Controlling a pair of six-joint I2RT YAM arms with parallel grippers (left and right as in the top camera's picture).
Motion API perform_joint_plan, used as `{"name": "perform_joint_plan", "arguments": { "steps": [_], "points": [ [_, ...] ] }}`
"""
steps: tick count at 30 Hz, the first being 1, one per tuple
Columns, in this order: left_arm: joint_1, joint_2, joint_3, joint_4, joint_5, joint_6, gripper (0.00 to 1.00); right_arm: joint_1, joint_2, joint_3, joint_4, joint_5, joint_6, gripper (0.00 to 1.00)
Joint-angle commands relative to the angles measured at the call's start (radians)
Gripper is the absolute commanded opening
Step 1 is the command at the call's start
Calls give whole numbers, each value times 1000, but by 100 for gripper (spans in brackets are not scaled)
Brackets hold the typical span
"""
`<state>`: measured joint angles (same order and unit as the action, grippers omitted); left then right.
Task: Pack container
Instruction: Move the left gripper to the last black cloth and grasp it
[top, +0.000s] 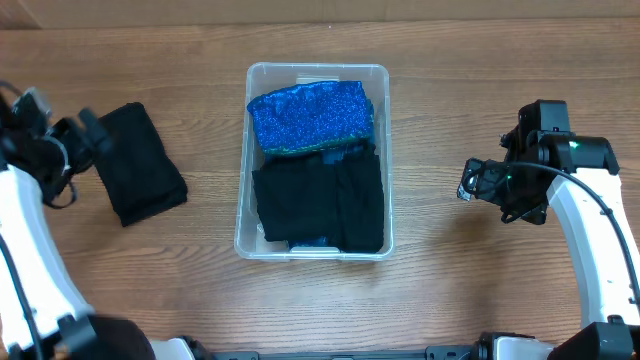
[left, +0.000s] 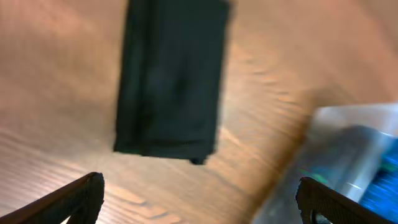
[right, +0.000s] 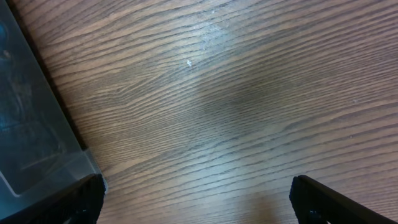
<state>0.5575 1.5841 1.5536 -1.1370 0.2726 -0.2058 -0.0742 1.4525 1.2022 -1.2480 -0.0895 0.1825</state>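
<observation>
My left gripper grabs the black folded cloth by its long side away from the container next, to keep the cloth folded for packing.
The clear plastic container (top: 242, 215) sits mid-table and holds a sparkly blue folded cloth (top: 312, 117) at its far end and a black folded cloth (top: 320, 208) at its near end. Another black folded cloth (top: 140, 163) lies on the table left of it; it also shows, blurred, in the left wrist view (left: 169, 78). My left gripper (top: 88, 128) is open and empty beside that cloth's far left corner (left: 199, 202). My right gripper (top: 472, 180) is open and empty over bare wood right of the container (right: 198, 202). The container's corner shows in the right wrist view (right: 37, 143).
The table is brown wood (top: 450, 90). The container's edge and the blue cloth show at the right in the left wrist view (left: 360, 155).
</observation>
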Motion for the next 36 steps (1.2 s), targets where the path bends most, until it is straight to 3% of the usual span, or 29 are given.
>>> {"name": "perform_joint_plan", "arguments": {
  "steps": [1, 15, 36],
  "points": [
    [61, 130, -35, 17, 74, 66, 100, -3, -3, 1, 4, -1, -7, 100],
    [138, 468, -35, 142, 98, 132, 100, -3, -3, 1, 3, 0, -8, 100],
    [138, 737, -35, 216, 490, 405, 100, -3, -3, 1, -5, 3, -11, 100]
  ]
}}
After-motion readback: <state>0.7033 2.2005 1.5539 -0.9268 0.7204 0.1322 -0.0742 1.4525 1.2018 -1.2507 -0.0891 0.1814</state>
